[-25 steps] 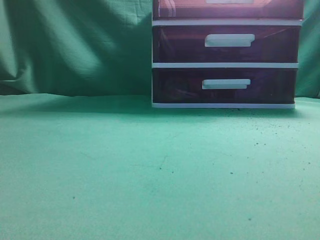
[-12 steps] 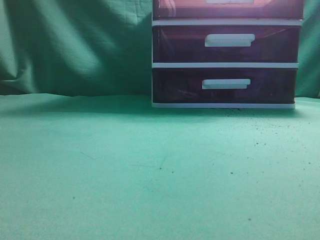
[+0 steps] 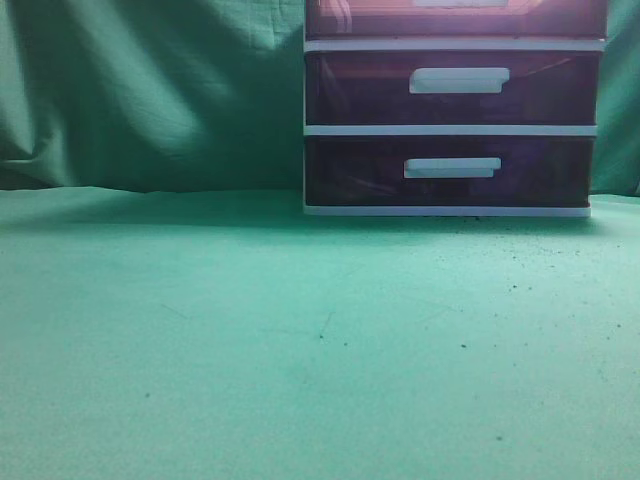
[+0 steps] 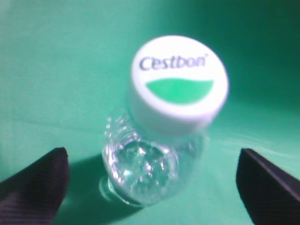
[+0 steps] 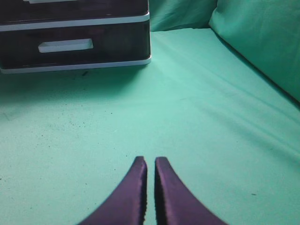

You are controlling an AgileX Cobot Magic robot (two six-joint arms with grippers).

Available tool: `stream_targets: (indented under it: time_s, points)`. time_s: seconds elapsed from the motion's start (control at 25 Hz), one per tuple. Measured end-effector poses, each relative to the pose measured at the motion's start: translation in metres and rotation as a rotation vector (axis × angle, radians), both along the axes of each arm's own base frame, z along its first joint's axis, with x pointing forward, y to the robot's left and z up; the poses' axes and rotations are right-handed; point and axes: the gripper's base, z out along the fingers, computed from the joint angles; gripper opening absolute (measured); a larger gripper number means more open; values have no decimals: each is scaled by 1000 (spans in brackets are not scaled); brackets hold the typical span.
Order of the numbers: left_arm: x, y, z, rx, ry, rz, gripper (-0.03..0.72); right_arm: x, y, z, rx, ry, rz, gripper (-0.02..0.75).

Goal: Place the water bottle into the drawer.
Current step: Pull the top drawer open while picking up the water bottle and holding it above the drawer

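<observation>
My left gripper needs to go about 2 cm toward the water bottle [image 4: 179, 79] and about 1 cm lower before it closes on it. Its fingers are on both sides of the bottle but still a little too high, so it's too early to close.
A clear water bottle [image 4: 179, 79] with a white and green "Cestbon" cap stands upright on the green cloth, seen from above in the left wrist view. My left gripper [image 4: 151, 157] is open, its two dark fingers wide apart on either side of the bottle and not touching it. The drawer [image 3: 360, 18], reddish and uppermost in the white-framed cabinet [image 3: 450, 130], is closed at the top edge of the exterior view. My right gripper [image 5: 150, 161] is shut and empty, low over the cloth in front of the cabinet [image 5: 93, 21]. Neither gripper nor the bottle shows in the exterior view.
Two darker purple drawers [image 3: 455, 85] [image 3: 450, 172] with white bar handles sit below the top one, both closed. Green cloth [image 3: 300, 330] covers the table and hangs as a backdrop. A raised fold of cloth [image 5: 262, 42] lies at the right of the right wrist view.
</observation>
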Motion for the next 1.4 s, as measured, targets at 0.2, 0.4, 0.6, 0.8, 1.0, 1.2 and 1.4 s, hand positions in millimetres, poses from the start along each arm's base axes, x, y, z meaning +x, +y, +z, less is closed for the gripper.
stream_targets:
  time_s: [0.2,0.4,0.6,0.8,1.0,1.2,1.4]
  points:
    - [16,1,-12,3,10,9,557,0,0,0,0,0,0,48]
    - [19,2,-10,12,-25,14,313,0,0,0,0,0,0,48]
    - [20,2,-10,31,-32,1,250,0,0,0,0,0,0,48]
    - [4,0,13,19,-44,-12,250,0,0,0,0,0,0,48]
    - [-29,-18,59,18,-143,-95,250,0,0,0,0,0,0,48]
    - [-69,-44,91,21,-203,-246,250,0,0,0,0,0,0,48]
    - [-102,-56,113,11,-278,-345,250,0,0,0,0,0,0,48]
